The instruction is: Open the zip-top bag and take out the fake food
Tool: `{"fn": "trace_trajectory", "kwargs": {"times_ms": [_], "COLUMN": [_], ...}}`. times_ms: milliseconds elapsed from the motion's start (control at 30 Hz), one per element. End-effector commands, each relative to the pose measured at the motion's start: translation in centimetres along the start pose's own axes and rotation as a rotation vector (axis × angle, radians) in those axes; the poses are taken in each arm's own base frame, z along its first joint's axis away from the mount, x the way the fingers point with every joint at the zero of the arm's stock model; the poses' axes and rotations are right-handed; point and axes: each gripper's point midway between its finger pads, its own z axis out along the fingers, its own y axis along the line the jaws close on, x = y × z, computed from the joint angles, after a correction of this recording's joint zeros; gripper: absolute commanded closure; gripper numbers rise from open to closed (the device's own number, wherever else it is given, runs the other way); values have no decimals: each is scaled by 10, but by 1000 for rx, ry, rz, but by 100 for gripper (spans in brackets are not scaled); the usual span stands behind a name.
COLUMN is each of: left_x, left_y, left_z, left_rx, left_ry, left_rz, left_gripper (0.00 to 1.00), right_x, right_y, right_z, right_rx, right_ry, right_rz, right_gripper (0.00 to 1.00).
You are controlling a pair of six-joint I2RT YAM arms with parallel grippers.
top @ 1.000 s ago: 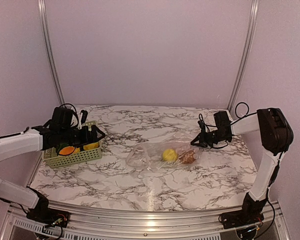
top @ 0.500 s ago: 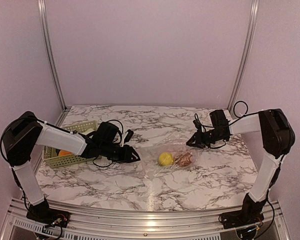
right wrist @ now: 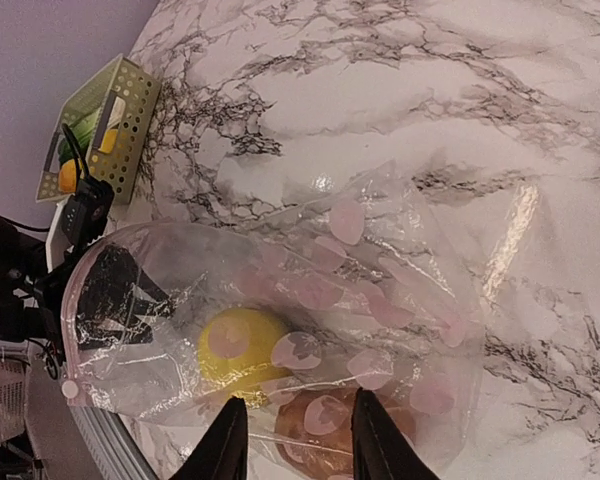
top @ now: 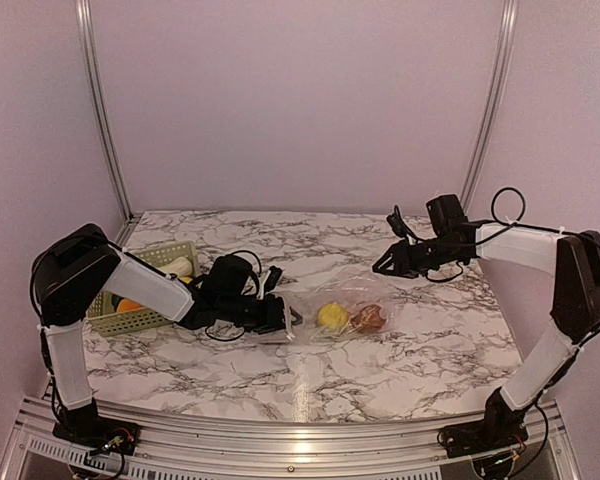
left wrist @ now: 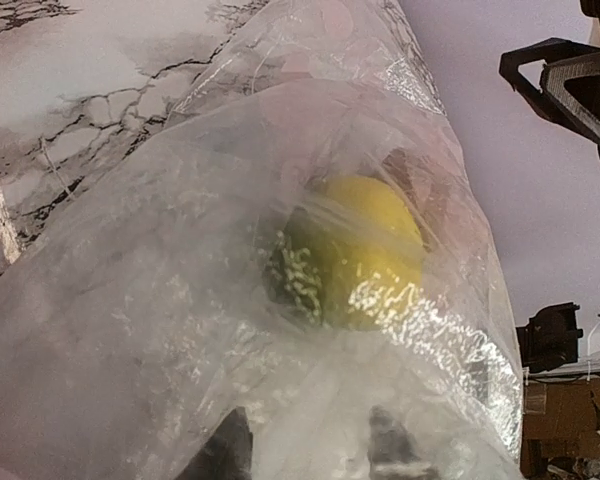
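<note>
The robot's left gripper needs to take the yellow round piece out through the bag's open end next, so it should grab the piece around its side facing the bag's open end (top: 326, 316) (left wrist: 362, 280).
The zip-top bag (top: 330, 312) lies flat mid-table, clear with pink petal prints. Inside it are two pieces of the fake food: a yellow round one (top: 331, 316) and a brown one (top: 368, 319). My left gripper (top: 292, 318) is pushed into the bag's left, open end. In the left wrist view its fingers (left wrist: 225, 450) stand apart under crinkled film, with the yellow piece (left wrist: 355, 255) just ahead. My right gripper (top: 383, 268) hovers open, up and behind the bag's right end, touching nothing. The right wrist view looks down on the bag (right wrist: 400, 290), the yellow piece (right wrist: 242, 345) and the brown piece (right wrist: 325, 430).
A pale green basket (top: 150, 318) stands at the left edge and holds an orange piece (top: 130, 305) and a pale one (top: 180, 266). The left arm's forearm lies low across the table between basket and bag. Metal rails run along the near edge.
My left arm swung from over the basket to the bag's left end and its jaws narrowed. My right gripper opened and lifted back from the bag's right end.
</note>
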Motion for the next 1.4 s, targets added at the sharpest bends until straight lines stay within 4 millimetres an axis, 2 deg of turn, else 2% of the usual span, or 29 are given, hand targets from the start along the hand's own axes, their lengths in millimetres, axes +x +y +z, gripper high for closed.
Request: {"fn": "trace_trajectory", "kwargs": {"times_ms": [0,133,433,600,767,933,1067,1200,1267,1367], "left_x": [-10,-10,-11,-15,-16,-11,-6,2,3,5], "left_y": [-15,-16,-21,-26,-37,-34,-34,-24,-20,-17], "left_z": [10,16,27,38,47,58,69,79,81,79], "left_rx": [80,97,119,145,177,179,170,97,80,73], "left_ry": [-39,-32,-25,-25,-14,10,36,74,79,82], "left_rz": [-17,-26,-26,-31,-11,-17,4,43,44,48], "left_gripper": [58,52,45,44,41,37,32,25,27,43], "right_x": [21,29,49,65,71,81,84,89,87,80], "right_y": [26,36,40,43,45,49,47,44,42,43], "right_z": [13,26,59,78,93,102,101,99,98,94], "right_rx": [-75,-98,-100,-94,-87,-90,-85,-70,-59,-49], "right_ry": [101,144,243,317,372,414,422,435,430,409], "right_rz": [-38,-51,-66,-85,-100,-107,-104,-110,-113,-110], "right_gripper": [67,66,64,75,84,89,91,92,93,93]}}
